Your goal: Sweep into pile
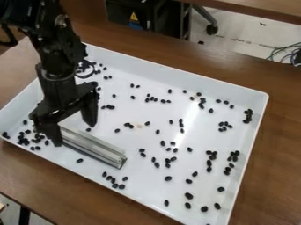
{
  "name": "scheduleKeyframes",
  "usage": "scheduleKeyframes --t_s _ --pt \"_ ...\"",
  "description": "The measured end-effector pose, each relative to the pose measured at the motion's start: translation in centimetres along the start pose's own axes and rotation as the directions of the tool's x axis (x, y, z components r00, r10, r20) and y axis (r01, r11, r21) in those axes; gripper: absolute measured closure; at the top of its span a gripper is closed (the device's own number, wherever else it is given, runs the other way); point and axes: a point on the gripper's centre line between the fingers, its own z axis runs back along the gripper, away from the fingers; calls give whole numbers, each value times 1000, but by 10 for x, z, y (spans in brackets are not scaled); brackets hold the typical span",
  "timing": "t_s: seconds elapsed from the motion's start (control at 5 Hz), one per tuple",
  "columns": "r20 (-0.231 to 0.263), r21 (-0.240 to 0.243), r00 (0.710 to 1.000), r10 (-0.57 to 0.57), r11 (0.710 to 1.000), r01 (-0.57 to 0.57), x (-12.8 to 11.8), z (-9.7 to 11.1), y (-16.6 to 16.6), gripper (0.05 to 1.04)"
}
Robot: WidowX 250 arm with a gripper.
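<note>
Next, my gripper picks up the silver metal bar (94,147) by its end to sweep the scattered black beans into a pile.
The black gripper (73,133) hangs over the left part of the white tray (176,70), its two fingers spread wide apart. A silver metal bar (94,147) lies slanted on the tray floor, its upper left end right beside the nearer finger and its other end towards the lower right. The farther finger ends just above the bar's back side; whether it touches is unclear. Small black beans (167,178) are scattered over the tray, with a denser group of beans (23,141) in the left corner and others behind the arm.
Raised walls surround the tray, which stands on a brown wooden table (276,145). Behind the table are a black cabinet (130,13), a caster wheel (211,29) and some cables (286,52) at the right edge.
</note>
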Motion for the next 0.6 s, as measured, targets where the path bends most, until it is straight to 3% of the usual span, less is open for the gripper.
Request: scheduleKeyframes --t_s 0.4,0.6 --pt "10 -52 1000 4 999 -4 -12 -18 -9 84" --pt "0 -46 1000 26 999 -26 -16 -26 -9 115"
